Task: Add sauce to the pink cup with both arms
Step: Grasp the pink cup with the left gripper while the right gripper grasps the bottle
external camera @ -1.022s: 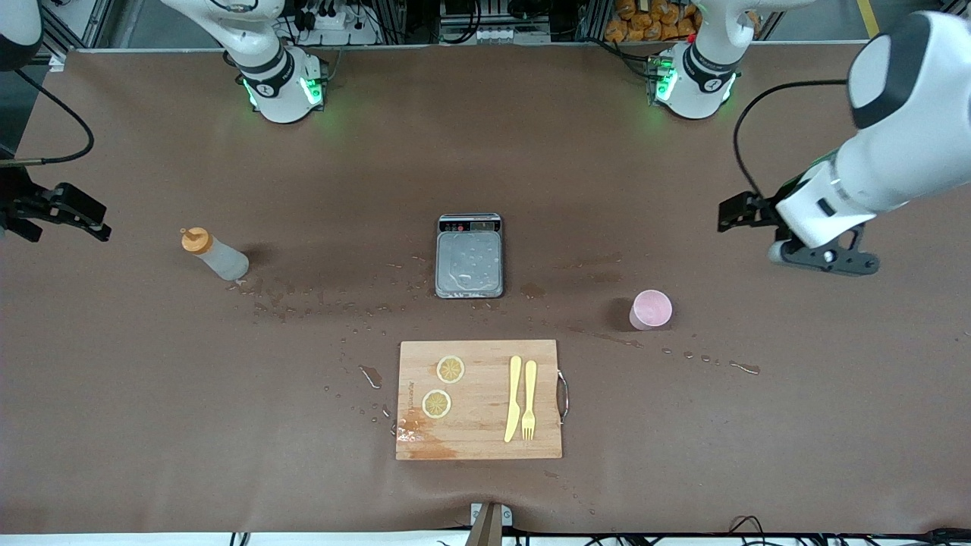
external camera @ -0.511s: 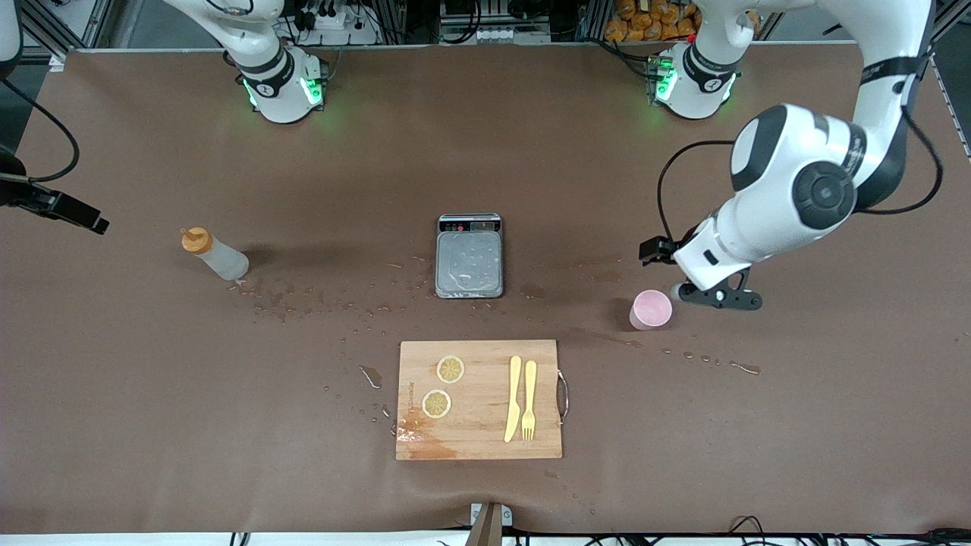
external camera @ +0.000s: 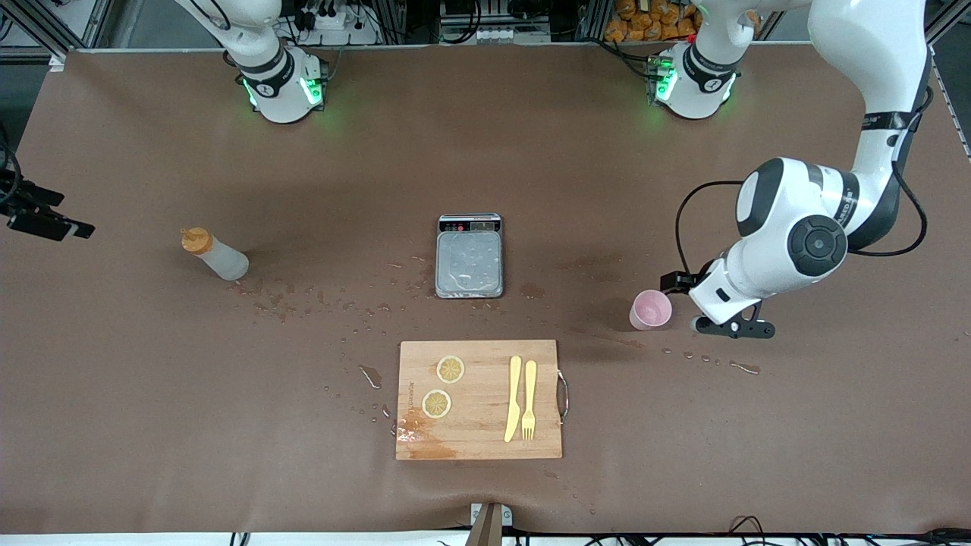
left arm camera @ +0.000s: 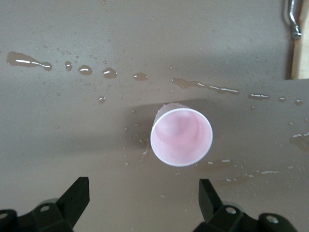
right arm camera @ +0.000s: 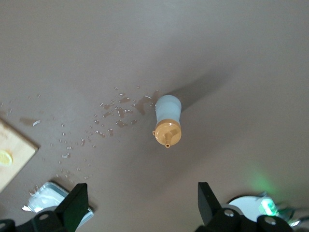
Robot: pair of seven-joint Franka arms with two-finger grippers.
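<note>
Next, the left gripper grabs the pink cup by its rim (external camera: 670, 309), leaving the pink cup's opening (external camera: 652, 309) free for the sauce.
The pink cup (external camera: 650, 310) stands upright and empty on the brown table, toward the left arm's end. My left gripper (external camera: 728, 327) is low beside it, open and empty. In the left wrist view the cup (left arm camera: 181, 137) lies just ahead of the open left gripper (left arm camera: 144, 193), not between its fingers. The sauce bottle (external camera: 215, 255), whitish with an orange cap, stands toward the right arm's end. My right gripper (external camera: 45, 220) is up at that end of the table, open and empty. In the right wrist view the bottle (right arm camera: 167, 121) is well ahead of the right gripper (right arm camera: 142, 200).
A grey kitchen scale (external camera: 469, 255) sits mid-table. Nearer the front camera is a wooden cutting board (external camera: 479, 432) with two lemon slices (external camera: 450, 369), a yellow knife (external camera: 514, 398) and a fork (external camera: 529, 400). Water drops and puddles (external camera: 288, 299) are spread over the table.
My left arm has swung in from the table's end and come down beside the pink cup. My right gripper has drifted slightly farther out toward the table's edge. Cup and bottle have not moved.
</note>
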